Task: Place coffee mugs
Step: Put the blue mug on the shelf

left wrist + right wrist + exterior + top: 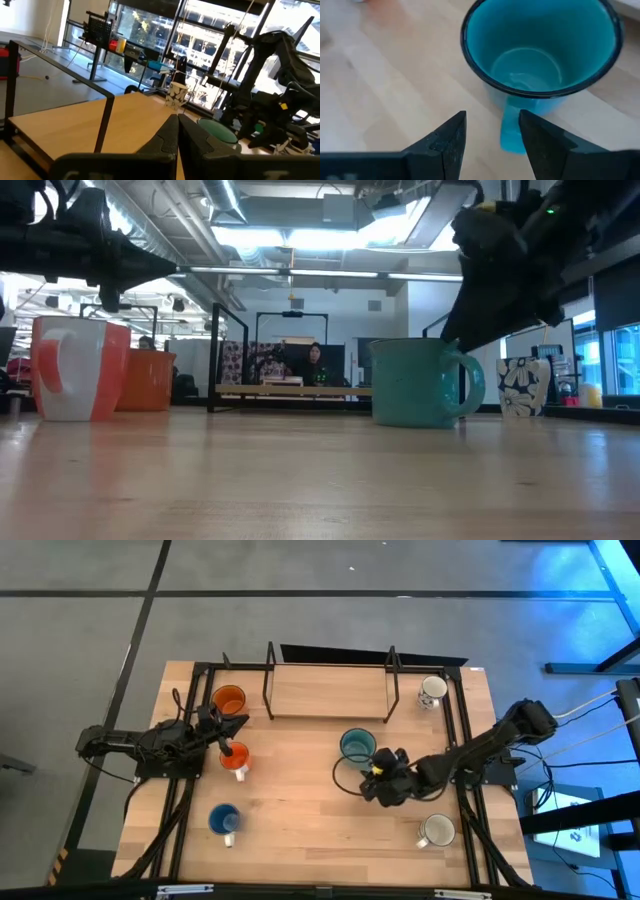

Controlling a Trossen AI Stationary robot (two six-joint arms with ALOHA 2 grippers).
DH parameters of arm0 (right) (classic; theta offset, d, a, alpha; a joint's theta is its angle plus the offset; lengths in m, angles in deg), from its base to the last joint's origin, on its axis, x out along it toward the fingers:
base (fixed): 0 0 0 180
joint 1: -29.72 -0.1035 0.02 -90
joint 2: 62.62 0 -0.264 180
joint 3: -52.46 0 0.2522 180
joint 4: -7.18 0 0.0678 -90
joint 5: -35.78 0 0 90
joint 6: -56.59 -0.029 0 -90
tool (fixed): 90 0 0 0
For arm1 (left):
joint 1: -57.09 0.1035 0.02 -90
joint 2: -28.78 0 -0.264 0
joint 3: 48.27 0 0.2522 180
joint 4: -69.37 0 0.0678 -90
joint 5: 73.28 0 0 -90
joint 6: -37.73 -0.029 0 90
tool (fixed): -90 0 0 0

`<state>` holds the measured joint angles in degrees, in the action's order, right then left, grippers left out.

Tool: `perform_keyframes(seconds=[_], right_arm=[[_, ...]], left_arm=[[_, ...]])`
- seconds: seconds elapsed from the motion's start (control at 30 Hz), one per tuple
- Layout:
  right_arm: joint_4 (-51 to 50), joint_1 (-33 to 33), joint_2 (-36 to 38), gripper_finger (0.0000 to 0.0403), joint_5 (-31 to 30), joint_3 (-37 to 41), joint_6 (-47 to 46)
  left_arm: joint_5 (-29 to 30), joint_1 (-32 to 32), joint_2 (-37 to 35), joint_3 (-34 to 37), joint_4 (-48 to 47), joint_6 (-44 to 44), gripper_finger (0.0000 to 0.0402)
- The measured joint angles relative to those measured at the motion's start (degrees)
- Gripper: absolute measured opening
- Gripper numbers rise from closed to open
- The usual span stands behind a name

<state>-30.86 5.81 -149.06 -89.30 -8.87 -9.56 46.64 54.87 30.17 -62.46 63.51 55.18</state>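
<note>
My right gripper will take the teal mug by its handle (pixel 514 125) next, to place the mug on the rack's board.
A teal mug (pixel 540 55) stands upright on the table's middle (pixel 356 745), its handle (pixel 512 131) turned toward my right gripper. My right gripper (pixel 492 132) is open and slants down just above and beside that handle (pixel 378 772), touching nothing. In the low view it hangs over the teal mug's (pixel 420 380) handle side. My left gripper (pixel 238 722) is shut and level at the table's left, between an orange mug (pixel 230 700) and an orange-and-white mug (pixel 238 760). A blue mug (pixel 224 820) and two white mugs (pixel 432 690) (pixel 437 830) also stand on the table.
A black wire rack (pixel 330 690) holding a wooden board stands at the table's far edge. Black frame rails run along the left and right sides (pixel 465 740). Bare wood lies between the blue mug and the near white mug.
</note>
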Motion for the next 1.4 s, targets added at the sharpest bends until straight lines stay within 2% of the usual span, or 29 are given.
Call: perform_keyframes(seconds=[0.17,0.37,0.6,0.77,0.9,1.1,1.27,1.4], right_arm=[[-2.56,-0.05,-1.54,0.0182,-3.68,-0.44,-1.13],[-6.30,-0.05,-0.98,0.0182,-4.86,-0.25,-1.00],[-8.48,-0.03,4.27,0.0182,-1.18,-0.22,4.31],[-15.59,0.68,8.77,0.0182,0.85,0.15,9.29],[-14.13,5.39,12.02,0.0182,8.52,3.36,19.97],[-1.92,16.99,14.96,0.0182,24.54,10.10,37.01],[3.75,22.50,15.04,0.0182,28.95,12.33,47.94],[8.53,24.10,14.91,0.0182,31.71,14.21,52.13]], left_arm=[[-0.38,0.00,0.00,0.00,0.22,0.00,0.0000],[-0.88,0.00,0.00,0.00,0.28,0.09,0.0000],[-0.88,0.00,0.00,0.00,0.31,0.17,0.0000],[-0.87,0.00,0.00,0.00,0.31,0.15,0.0000],[-0.85,0.00,0.00,0.00,0.28,0.16,0.0000],[-0.94,0.00,0.00,0.02,0.28,0.44,0.0000],[-1.01,0.00,0.00,0.00,0.28,1.53,0.0000],[-1.09,0.00,0.00,0.02,0.30,2.07,0.0000]])
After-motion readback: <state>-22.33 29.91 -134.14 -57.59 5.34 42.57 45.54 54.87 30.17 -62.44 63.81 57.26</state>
